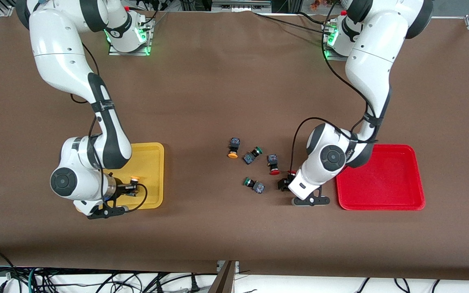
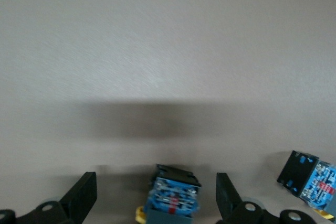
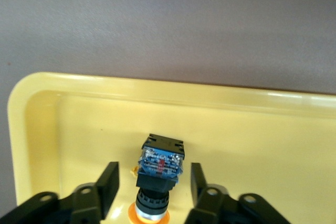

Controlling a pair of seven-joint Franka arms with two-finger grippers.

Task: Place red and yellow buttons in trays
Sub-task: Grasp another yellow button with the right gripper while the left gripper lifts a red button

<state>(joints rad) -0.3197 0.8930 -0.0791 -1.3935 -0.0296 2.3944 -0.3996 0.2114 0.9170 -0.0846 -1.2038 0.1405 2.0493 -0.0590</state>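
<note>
The red-capped button will go in the red tray, so I will pick it up next with my left gripper by its blue and black body [image 2: 173, 192].
A yellow-capped button [image 3: 160, 169] lies in the yellow tray [image 3: 252, 129] between the fingers of my right gripper [image 3: 154, 177], which is open with a gap on each side. In the front view this button [image 1: 135, 178] shows in the yellow tray [image 1: 151, 160] under the right gripper [image 1: 132, 188]. My left gripper [image 2: 155, 184] is open and low over the table, its fingers on either side of a red-capped button [image 1: 290, 174] without touching it. This button's blue and black body [image 2: 173, 192] shows in the left wrist view. The red tray [image 1: 381, 179] stands beside the left gripper [image 1: 286, 182].
Mid-table lie another yellow-capped button [image 1: 233, 148], another red-capped one [image 1: 274, 164] and two green-capped ones [image 1: 253, 156] [image 1: 255, 185]. The body of one more button [image 2: 310, 179] shows near the left gripper, its cap out of view.
</note>
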